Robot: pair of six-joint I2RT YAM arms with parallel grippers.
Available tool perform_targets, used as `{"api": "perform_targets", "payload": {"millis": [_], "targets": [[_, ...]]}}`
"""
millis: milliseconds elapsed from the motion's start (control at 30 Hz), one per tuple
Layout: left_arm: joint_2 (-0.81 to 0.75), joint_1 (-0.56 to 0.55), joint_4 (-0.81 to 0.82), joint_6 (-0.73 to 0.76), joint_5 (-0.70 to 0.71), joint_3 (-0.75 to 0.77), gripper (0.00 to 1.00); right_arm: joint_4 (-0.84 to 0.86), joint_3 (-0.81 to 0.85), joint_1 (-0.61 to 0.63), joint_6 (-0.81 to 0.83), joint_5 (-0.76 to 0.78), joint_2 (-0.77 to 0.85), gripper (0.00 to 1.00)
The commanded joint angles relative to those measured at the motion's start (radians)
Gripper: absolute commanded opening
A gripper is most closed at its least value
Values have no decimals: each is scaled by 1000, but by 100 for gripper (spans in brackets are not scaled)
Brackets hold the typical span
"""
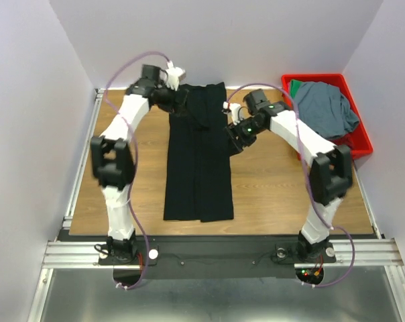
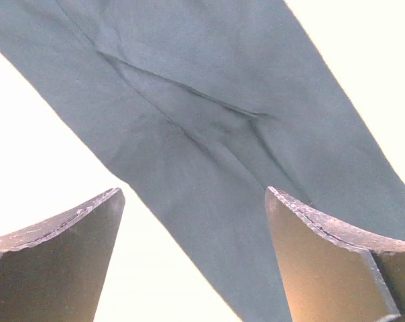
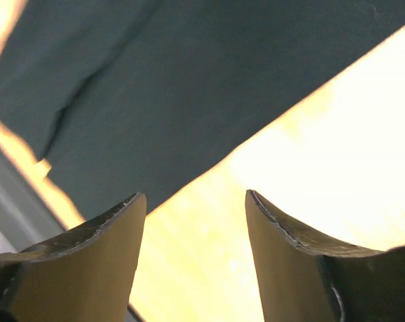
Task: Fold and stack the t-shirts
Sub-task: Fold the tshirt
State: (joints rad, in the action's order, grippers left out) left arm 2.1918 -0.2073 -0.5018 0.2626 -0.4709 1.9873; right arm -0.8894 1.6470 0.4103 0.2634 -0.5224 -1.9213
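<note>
My right gripper grips the folded black t-shirt's near-end corner on the bin side next, to fold its near end toward the far edge of the table.
The large black t-shirt [image 1: 197,157] lies on the wooden table, folded lengthwise into a long narrow strip running from the far edge towards me. My left gripper [image 1: 180,98] is open over its far left corner; the left wrist view shows the dark cloth [image 2: 209,134] beyond the spread fingers. My right gripper [image 1: 232,139] is open at the shirt's right edge; the right wrist view shows the cloth's edge [image 3: 189,87] on bare wood. The slate grey-blue shirt [image 1: 326,107] lies bunched in the red bin, with a bit of the green shirt [image 1: 294,86] under it.
The red plastic bin [image 1: 360,144] stands at the far right of the table. Grey walls close in the left, back and right sides. A metal rail [image 1: 209,251] with both arm bases runs along the near edge.
</note>
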Motion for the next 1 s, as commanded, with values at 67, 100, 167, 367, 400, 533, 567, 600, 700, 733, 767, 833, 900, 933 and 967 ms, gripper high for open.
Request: {"api": "perform_targets", "payload": {"millis": [67,100,167,367,400,533,567,600,700,733,767,833,900,933,967], "targets": [[-671,16,75,269,-45,-350,99,-65,-194,120,151,56,286,68],[-725,19,69,294,-44,-461,99,-63,-235,131,164,62,309,68],[-867,22,14,387,-57,-565,99,-62,-330,192,210,120,359,68],[-1154,19,-179,621,-167,-942,86,-13,-538,370,313,243,528,66],[-1211,16,-187,662,-167,-1038,84,39,-617,425,313,263,542,65],[-1290,-42,-249,763,-123,-1228,78,170,-732,554,268,315,581,61],[-1297,-46,-250,791,-112,-1255,74,199,-745,574,260,329,579,61],[-1307,-46,-238,791,-97,-1257,74,213,-751,617,254,337,578,61],[-1308,-50,-225,863,-52,-1275,74,257,-773,663,243,378,545,61],[-1311,-52,-225,901,-34,-1288,74,268,-773,688,235,390,530,60],[-1311,-50,-225,914,-26,-1298,74,289,-771,696,234,415,504,60],[-1323,-50,-219,931,-14,-1331,73,317,-776,717,218,435,490,59],[-1342,-52,-210,929,-20,-1349,73,355,-783,728,208,446,473,59],[-1365,-52,-207,926,-37,-1364,73,363,-789,739,198,446,461,59],[-1377,-50,-196,929,-44,-1369,74,371,-794,743,197,447,446,58]]}}
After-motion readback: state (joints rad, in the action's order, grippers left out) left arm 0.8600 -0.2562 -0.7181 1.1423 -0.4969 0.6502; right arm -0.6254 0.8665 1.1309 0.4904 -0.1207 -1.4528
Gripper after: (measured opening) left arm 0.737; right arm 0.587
